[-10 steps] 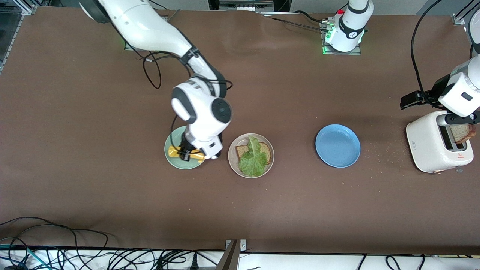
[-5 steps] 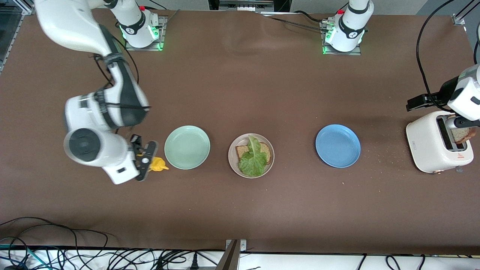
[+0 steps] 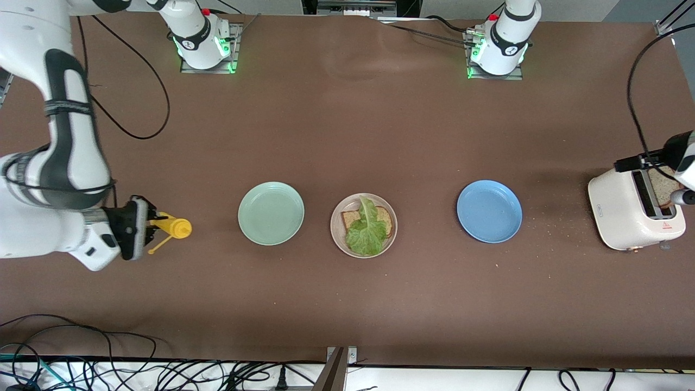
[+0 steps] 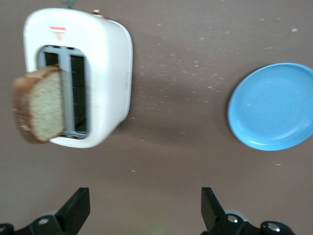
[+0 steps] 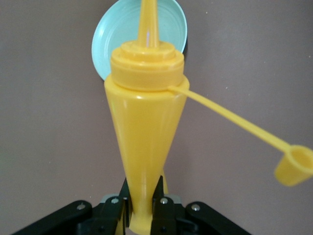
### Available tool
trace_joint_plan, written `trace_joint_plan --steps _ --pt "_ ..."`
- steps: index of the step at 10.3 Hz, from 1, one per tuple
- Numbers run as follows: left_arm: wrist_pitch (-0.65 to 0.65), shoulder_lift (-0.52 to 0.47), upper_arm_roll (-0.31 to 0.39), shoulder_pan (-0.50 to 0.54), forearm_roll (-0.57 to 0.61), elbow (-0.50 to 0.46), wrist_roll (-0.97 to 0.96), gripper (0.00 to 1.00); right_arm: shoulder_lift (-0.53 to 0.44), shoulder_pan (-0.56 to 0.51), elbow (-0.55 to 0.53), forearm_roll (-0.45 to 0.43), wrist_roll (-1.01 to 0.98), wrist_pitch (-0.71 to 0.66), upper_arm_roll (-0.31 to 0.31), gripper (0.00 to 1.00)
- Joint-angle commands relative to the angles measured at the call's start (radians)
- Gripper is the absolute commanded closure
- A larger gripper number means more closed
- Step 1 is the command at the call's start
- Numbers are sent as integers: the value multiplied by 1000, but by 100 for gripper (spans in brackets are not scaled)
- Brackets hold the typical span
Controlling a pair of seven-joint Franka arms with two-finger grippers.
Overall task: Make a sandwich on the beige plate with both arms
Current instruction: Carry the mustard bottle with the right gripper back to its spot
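Observation:
The left gripper grabs the toaster's bread slice by its exposed crust edge (image 3: 663,188) next, to top the lettuce on the beige plate.
The beige plate (image 3: 336,239) holds one slice of brown bread (image 3: 384,216) with a green lettuce leaf (image 3: 366,232) on it. A second slice (image 3: 665,190) stands in the white toaster (image 3: 619,209) and also shows in the left wrist view (image 4: 41,110). My right gripper (image 3: 147,228) is shut on a yellow squeeze bottle (image 3: 174,227) over bare table at the right arm's end. In the right wrist view my right gripper (image 5: 143,180) clamps the bottle (image 5: 146,122) at its narrow base. My left gripper (image 4: 145,198) is open and empty, up beside the toaster (image 4: 110,73).
An empty mint-green plate (image 3: 271,213) lies beside the beige plate toward the right arm's end. An empty blue plate (image 3: 488,212) lies between the beige plate and the toaster. The bottle's open cap (image 5: 293,166) dangles on its tether. Crumbs lie near the toaster. Cables run along the table's near edge.
My right arm carried the yellow bottle away from above the mint-green plate and swung it toward the right arm's end of the table. My left arm came lower beside the toaster; the bread stays in its slot.

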Motion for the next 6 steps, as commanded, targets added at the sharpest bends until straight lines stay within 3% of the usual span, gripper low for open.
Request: trace_joint_plan --steps 1,4,6 --pt "7 36 -8 45 80 30 115 0 -35 -87 -113 87 -186 31 19 100" --pt "101 88 -8 146 82 29 264 0 -25 -225 -286 318 -384 80 19 100" --pt "189 131 -8 218 77 29 359 0 8 -275 -321 368 -495 84 19 100"
